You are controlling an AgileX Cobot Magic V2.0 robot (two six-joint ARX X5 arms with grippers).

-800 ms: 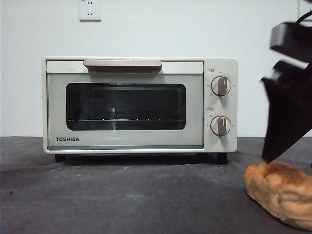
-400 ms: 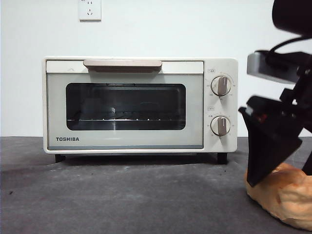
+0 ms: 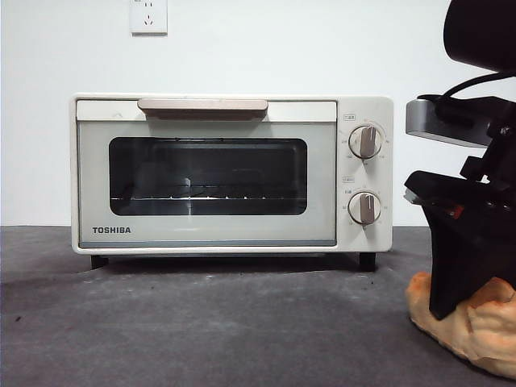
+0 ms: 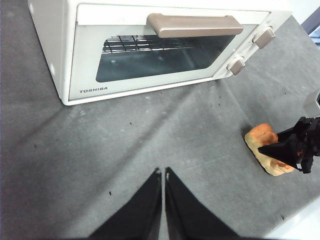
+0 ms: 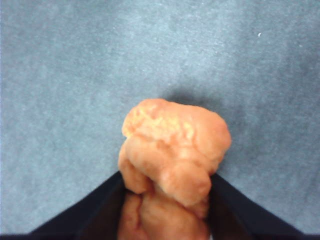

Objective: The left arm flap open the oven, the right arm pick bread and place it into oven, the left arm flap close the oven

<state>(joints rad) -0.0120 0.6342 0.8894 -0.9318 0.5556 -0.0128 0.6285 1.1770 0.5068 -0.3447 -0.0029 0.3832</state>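
My right gripper already holds the golden-orange bread around its lumpy body (image 3: 476, 326) (image 5: 167, 165), to place the bread into the oven once the oven door is open.
The cream-white Toshiba oven (image 3: 210, 242) stands at the back with its door shut and its beige handle (image 3: 201, 106) at the top; it also shows in the left wrist view (image 4: 75, 55). The golden-orange bread (image 3: 484, 330) lies on the dark mat at the front right. My right gripper (image 5: 165, 175) is down over the bread (image 5: 172, 145), closed on it, with one jaw on each side and pressed against it. It looms dark at the right edge of the front view (image 3: 451, 306). My left gripper (image 4: 163, 172) is shut and empty, above the mat in front of the oven.
Two round knobs (image 3: 365, 142) sit on the oven's right panel. A wall socket (image 3: 148, 16) is above the oven. The left wrist view shows the right gripper (image 4: 290, 150) on the bread (image 4: 260, 140) and the table's edge (image 4: 300, 225) just beyond it.
My right gripper has come down from above the bread and closed its jaws on it. The bread, the oven and its door have not moved.
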